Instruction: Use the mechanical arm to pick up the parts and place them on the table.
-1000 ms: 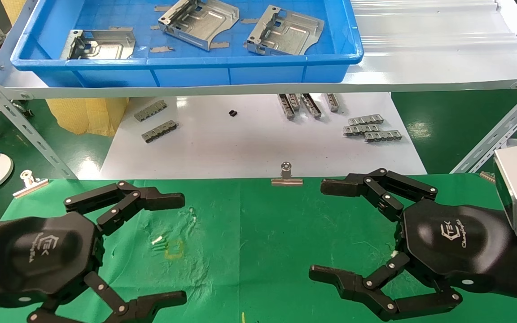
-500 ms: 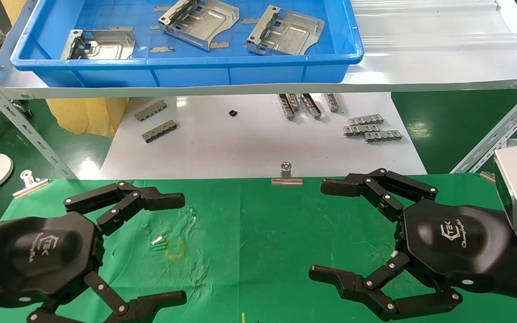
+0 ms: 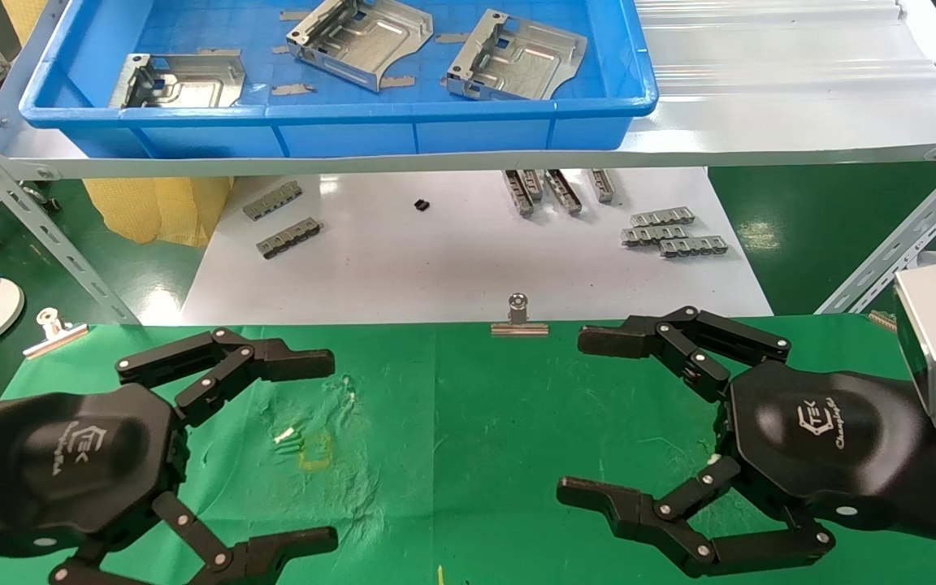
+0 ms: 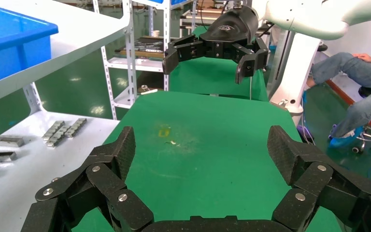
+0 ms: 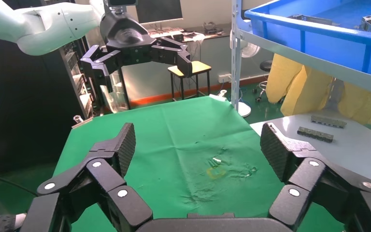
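Note:
Next, my left gripper takes hold of the middle silvery stamped part by its narrow bent edge (image 3: pixel 316 23), to put the part on the table.
Three silvery stamped parts (image 3: pixel 179 81) (image 3: pixel 362 36) (image 3: pixel 517 57) lie in the blue tray (image 3: pixel 338 110) on the upper shelf at the far side. The green-cloth table (image 3: pixel 468 422) lies near me, with a faint yellow mark (image 3: pixel 315 451) on it. My left gripper (image 3: pixel 331 451) is open and empty, high over the table's left half. My right gripper (image 3: pixel 572 414) is open and empty over the right half. The two face each other. The left wrist view shows its own open gripper (image 4: pixel 200 150) and the right gripper (image 4: pixel 212 53) beyond it. The right wrist view shows its own open gripper (image 5: pixel 198 145).
A white sheet (image 3: pixel 452 260) beyond the cloth carries small grey ribbed strips (image 3: pixel 281 236) (image 3: pixel 671 231). Binder clips (image 3: pixel 519 317) (image 3: pixel 54 329) hold the cloth's far edge. Slotted metal shelf struts (image 3: pixel 37 236) (image 3: pixel 907 236) slant down at both sides. A yellow bag (image 3: pixel 159 207) hangs under the shelf.
My right gripper has closed very slightly. Nothing else has moved.

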